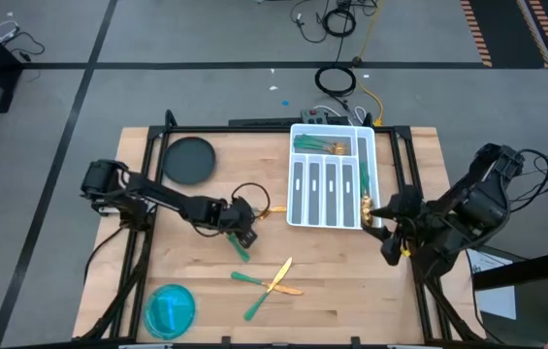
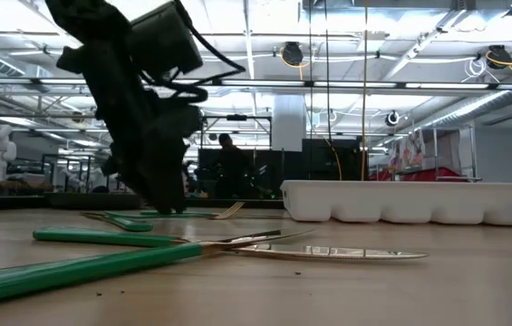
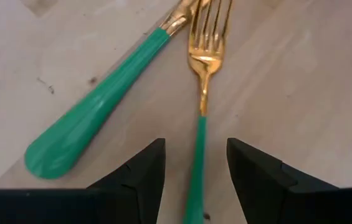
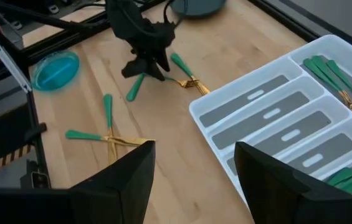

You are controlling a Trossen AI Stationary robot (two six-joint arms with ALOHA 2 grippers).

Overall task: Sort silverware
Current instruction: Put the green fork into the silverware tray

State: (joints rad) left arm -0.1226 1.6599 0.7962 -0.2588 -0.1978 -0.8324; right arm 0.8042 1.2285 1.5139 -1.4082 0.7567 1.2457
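The fork's slim green handle is over open wood, but its teeth are crowded against the other piece's gold neck point(image 3: 177, 18). My left gripper should grab the fork next by its slim green handle point(image 3: 199, 152).
On the wooden table lies a gold fork with a slim teal-green handle point(image 3: 204, 62). Beside it lies a second piece with a broad green handle point(image 3: 95, 118). My left gripper point(image 3: 195, 149) is low over them, left of the white tray, pointing steeply down. It is open, with one finger on either side of the fork's handle point(image 3: 198, 180). More silverware lies crossed near the front edge point(image 1: 274, 281). The white divided tray point(image 1: 301, 199) holds pieces in its far point(image 1: 322, 145) and right point(image 1: 363, 174) compartments. My right gripper point(image 1: 390, 233) hangs open, high beside the tray's near right corner.
A dark round dish point(image 1: 189, 160) sits at the far left of the table and a blue bowl point(image 1: 170, 310) at the near left corner. A black frame runs along the table's edges. Bare wood lies between the tray and the front edge.
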